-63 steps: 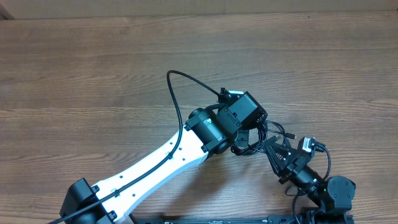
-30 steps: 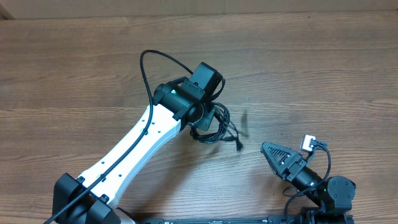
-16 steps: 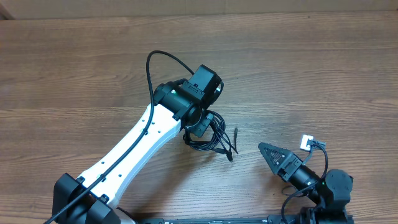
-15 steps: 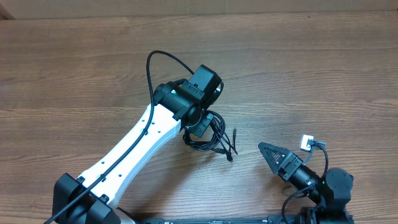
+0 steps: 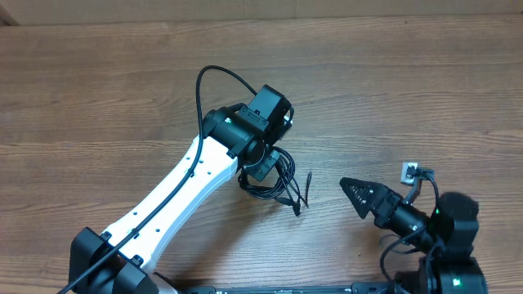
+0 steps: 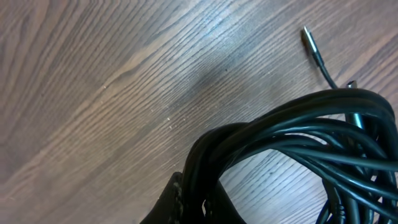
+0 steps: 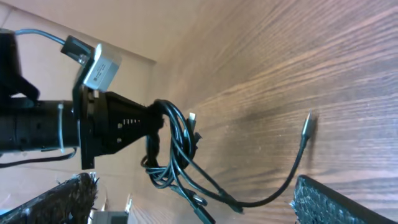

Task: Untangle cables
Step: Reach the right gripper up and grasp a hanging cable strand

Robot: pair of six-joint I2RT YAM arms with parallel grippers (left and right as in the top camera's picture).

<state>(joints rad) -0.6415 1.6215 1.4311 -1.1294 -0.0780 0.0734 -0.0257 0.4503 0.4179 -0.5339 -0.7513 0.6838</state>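
Observation:
I next need to grab the parts of the cables beside the loose plug (image 7: 309, 123) ends with my right gripper, across from my left gripper. Then the loops can be untangled.
The cables (image 5: 282, 186) are a knotted bundle of thin black cords hanging from my left gripper (image 5: 260, 170), which is shut on them above the table's middle. In the left wrist view the loops (image 6: 298, 140) fan out to the right of the clamped fingers (image 6: 177, 202), and one plug tip (image 6: 308, 36) points away. In the right wrist view the bundle (image 7: 174, 152) dangles from the left gripper (image 7: 146, 134), with a loose strand's plug (image 7: 309, 123) reaching toward me. My right gripper (image 5: 350, 188) stands open to the right of the bundle, apart from it, with nothing between its fingers (image 7: 329, 199).
The wooden table (image 5: 409, 90) stretches bare to the far side and to both ends. The left arm's white link (image 5: 188, 200) runs diagonally from the near left corner, with its own thick black cable (image 5: 214, 82) arching above it.
The right gripper has opened wider and its arm has barely moved. The swinging cables have settled a little lower under the left gripper, which has moved to the left, away from the right one.

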